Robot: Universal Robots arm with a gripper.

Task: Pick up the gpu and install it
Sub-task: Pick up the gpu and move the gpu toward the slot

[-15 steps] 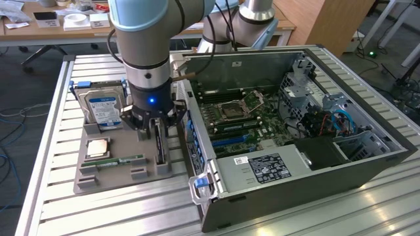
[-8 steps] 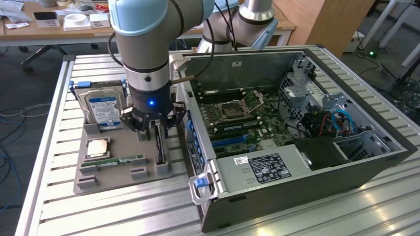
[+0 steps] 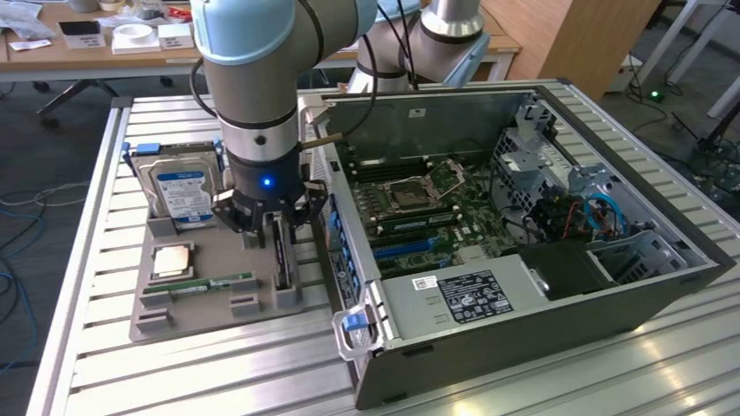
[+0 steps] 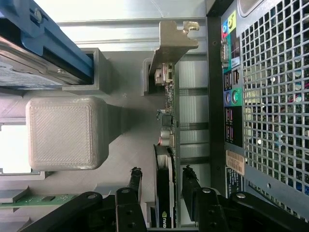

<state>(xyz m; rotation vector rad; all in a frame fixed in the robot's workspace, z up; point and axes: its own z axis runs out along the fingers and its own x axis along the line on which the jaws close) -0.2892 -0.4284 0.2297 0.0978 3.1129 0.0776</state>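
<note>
My gripper should close and would hold the GPU: my black fingers are beside both sides of the GPU (image 3: 281, 263).
The gpu (image 3: 281, 263) stands on edge in a slot of the grey holder tray (image 3: 203, 305), just to the exterior view's left of the open computer case (image 3: 463, 299). In the wrist view the gpu (image 4: 167, 140) runs lengthwise, with its silver end bracket (image 4: 173, 37) at the far end and its black face near the fingers. My gripper (image 3: 276, 227) hangs straight down over the card. There the gripper (image 4: 162, 175) is open and straddles the card, one black finger (image 4: 135, 182) on each side, with a small gap showing between each finger and the card.
On the same tray are a silver hard drive (image 3: 183, 186) with a blue-white label, a square chip (image 3: 173, 258) and a narrow green memory stick (image 3: 215, 282). The case's motherboard (image 3: 417, 208) lies exposed. The case's perforated rear panel (image 4: 273, 96) stands close beside the card.
</note>
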